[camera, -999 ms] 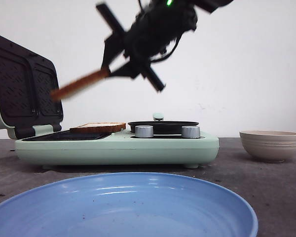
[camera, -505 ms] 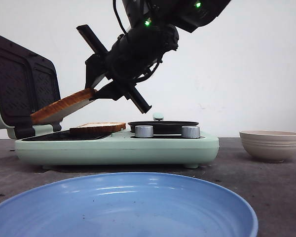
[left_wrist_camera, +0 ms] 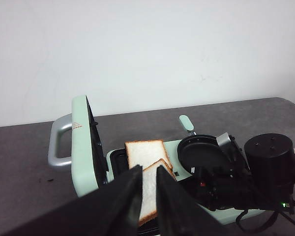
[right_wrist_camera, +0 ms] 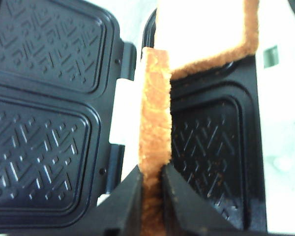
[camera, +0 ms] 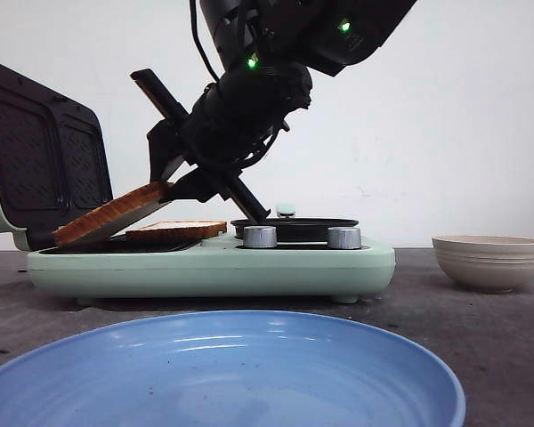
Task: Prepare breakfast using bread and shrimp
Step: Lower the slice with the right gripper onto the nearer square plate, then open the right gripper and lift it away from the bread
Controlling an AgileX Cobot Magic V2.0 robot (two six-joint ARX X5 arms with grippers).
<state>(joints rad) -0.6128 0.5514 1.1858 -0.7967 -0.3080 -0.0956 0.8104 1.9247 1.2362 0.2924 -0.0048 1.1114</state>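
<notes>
The robot's right gripper needs to open now, because the slice's low end rests at the near plate (right_wrist_camera: pixel 206 142) beside the raised lid, so the slice would lie in the maker.
One slice of bread (camera: pixel 176 230) lies flat on the far plate of the open mint sandwich maker (camera: pixel 214 262). My right gripper (camera: pixel 165 189) is shut on the crust edge of a second slice of bread (camera: pixel 111 213) and holds it tilted. The low end of this slice is down by the near plate, close to the raised lid (camera: pixel 44 160). In the right wrist view the fingers (right_wrist_camera: pixel 151 172) pinch the brown crust (right_wrist_camera: pixel 155 123). My left gripper (left_wrist_camera: pixel 148 169) hangs high and apart, open by a narrow gap, with nothing in it. No shrimp shows.
A beige ribbed bowl (camera: pixel 489 260) stands to the right of the sandwich maker, its inside hidden. A large blue plate (camera: pixel 222 374) fills the near foreground. A round black pan (camera: pixel 294 227) and two silver knobs (camera: pixel 260 237) sit on the maker's right half.
My right gripper has come down and to the left with the slice. The slice's free end has dropped from mid-air to the near plate by the lid.
</notes>
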